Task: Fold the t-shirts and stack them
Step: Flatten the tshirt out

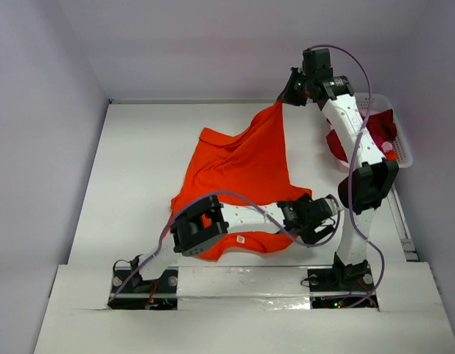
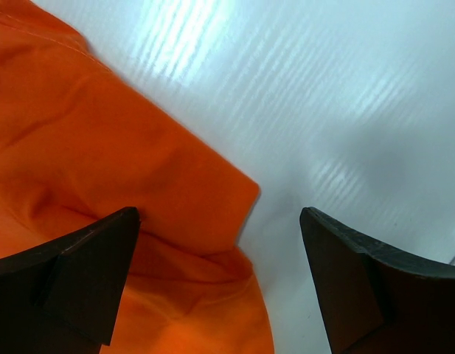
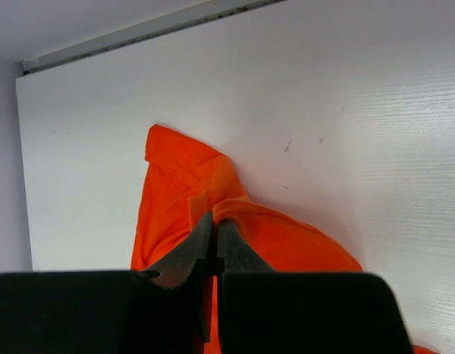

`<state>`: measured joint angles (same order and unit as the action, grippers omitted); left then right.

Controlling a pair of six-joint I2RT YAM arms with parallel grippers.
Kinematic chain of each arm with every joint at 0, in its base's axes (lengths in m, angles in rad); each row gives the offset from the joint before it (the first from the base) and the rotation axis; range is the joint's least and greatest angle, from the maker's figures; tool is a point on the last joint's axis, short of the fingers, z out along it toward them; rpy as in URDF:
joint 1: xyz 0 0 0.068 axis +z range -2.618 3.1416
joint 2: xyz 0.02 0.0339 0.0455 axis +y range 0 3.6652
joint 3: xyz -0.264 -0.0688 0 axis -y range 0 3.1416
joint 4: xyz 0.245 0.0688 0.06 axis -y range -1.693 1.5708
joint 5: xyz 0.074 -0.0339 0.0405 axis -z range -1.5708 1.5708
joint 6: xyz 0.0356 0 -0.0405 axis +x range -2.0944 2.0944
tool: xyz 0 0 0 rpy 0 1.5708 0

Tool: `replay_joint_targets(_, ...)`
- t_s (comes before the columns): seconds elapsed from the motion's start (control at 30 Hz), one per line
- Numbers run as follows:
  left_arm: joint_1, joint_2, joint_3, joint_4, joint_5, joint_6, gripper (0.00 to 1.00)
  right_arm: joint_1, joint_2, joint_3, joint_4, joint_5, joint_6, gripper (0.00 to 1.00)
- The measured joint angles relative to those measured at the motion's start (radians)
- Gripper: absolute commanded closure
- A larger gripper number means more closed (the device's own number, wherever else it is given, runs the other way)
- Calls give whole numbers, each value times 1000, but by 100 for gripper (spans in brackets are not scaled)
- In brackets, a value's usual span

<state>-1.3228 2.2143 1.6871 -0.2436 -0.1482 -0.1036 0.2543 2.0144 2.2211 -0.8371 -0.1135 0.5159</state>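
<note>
Next, my left gripper grabs the orange t-shirt's near corner (image 2: 231, 223) on the basket side, to stretch the t-shirt between both grippers for folding.
The bright orange t-shirt (image 1: 242, 166) lies spread on the white table, its white neck label (image 1: 240, 240) near the front edge. My right gripper (image 1: 280, 103) is shut on the shirt's far hem corner (image 3: 227, 208) and holds it lifted at the back of the table. My left gripper (image 1: 324, 221) hangs open low over the shirt's near right corner (image 2: 205, 221); cloth lies between its fingers, one finger (image 2: 80, 265) over the cloth and the other over bare table. The dark red t-shirt (image 1: 378, 133) sits bunched in the basket at the right.
A white lattice basket (image 1: 404, 151) stands at the table's right edge, behind the right arm. The table's back wall edge (image 3: 139, 33) runs just behind the lifted corner. Bare white table (image 1: 139, 162) lies to the left of the shirt.
</note>
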Motion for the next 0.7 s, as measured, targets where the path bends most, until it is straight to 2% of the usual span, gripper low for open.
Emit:
replay_joint_targets(0.13,0,23,40,-5,-42,0,16,0,0,0,0,-2,0,100)
replay_joint_targets(0.27,0,43,64,-10,-72,-1,29,0,0,0,0,-6,0,100)
replay_joint_targets(0.43,0,61,76,-23,-85,-9,40,0,0,0,0,-12,0,100)
replay_joint_targets(0.47,0,61,76,-26,-87,-10,46,0,0,0,0,-13,0,100)
replay_joint_targets(0.5,0,61,76,-30,-89,-14,48,0,0,0,0,-14,0,100)
replay_joint_targets(0.7,0,61,74,-37,-93,-24,50,0,0,0,0,-15,0,100)
